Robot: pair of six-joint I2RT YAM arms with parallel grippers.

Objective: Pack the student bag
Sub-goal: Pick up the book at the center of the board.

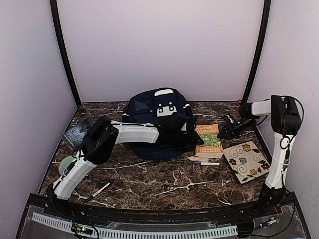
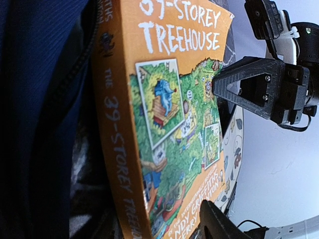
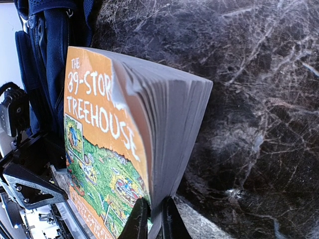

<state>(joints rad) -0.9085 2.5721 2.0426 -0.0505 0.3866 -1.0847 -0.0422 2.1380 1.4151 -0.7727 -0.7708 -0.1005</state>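
My left gripper can close. Closing now would hold the book's spine side.
The student bag, navy with white patches, lies at the middle back of the table. An orange paperback book sits just right of it. My right gripper is shut on the book's page edge, lifting that side so the pages fan. My left gripper reaches across the bag to the book's spine side and stands open. In the left wrist view one of its fingers shows over the cover; the other shows just left of the book's spine. The right gripper touches the book's far edge there.
A flowered plate lies right of the book, with a pen and a wooden stick in front of it. At the left lie a dark booklet, a pale green round thing and a white pen.
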